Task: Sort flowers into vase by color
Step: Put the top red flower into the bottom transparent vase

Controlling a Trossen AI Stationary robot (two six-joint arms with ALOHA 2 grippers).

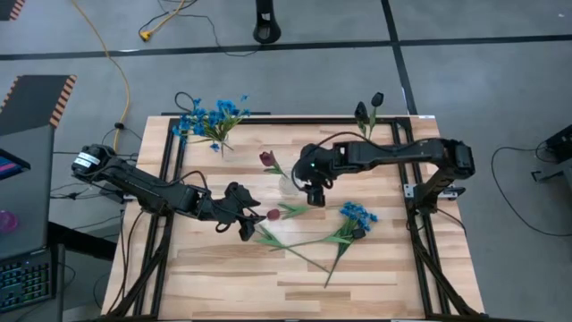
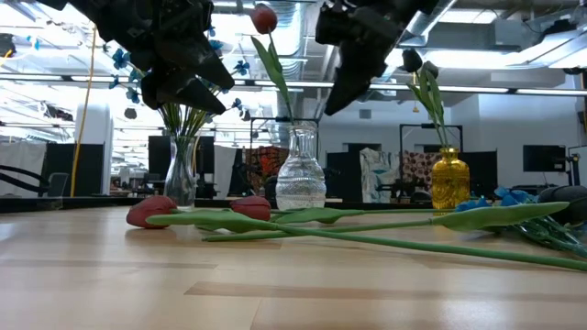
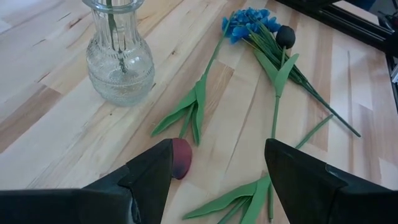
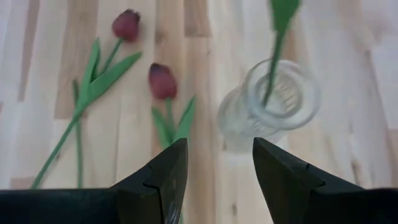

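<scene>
My right gripper grabs the loose tulip by its leafy stem (image 1: 293, 211) next, to add it to the clear vase (image 1: 290, 186) with the red tulip.
Two dark red tulips lie flat on the table: one bud (image 3: 181, 157) just ahead of my open left gripper (image 3: 217, 146), the other (image 4: 162, 81) beside it. My left gripper (image 1: 248, 219) hovers above them. A blue sprig (image 1: 357, 215) and a near-black bud (image 3: 285, 36) lie to their right. A clear vase (image 1: 288, 183) holds one red tulip (image 1: 266, 159) by its stem. My open right gripper (image 1: 313, 195) hangs just right of that vase (image 4: 277, 99). Blue blooms (image 1: 213, 114) stand in a second clear vase (image 2: 181, 174), and black buds (image 1: 368, 105) in a gold vase (image 2: 449, 179).
Long green stems and leaves (image 1: 304, 243) sprawl across the table's middle, toward the near edge. The vase of blue blooms and the gold vase stand along the far edge. A black frame (image 1: 170, 161) rims the table. Bare wood shows at the near left and the near right.
</scene>
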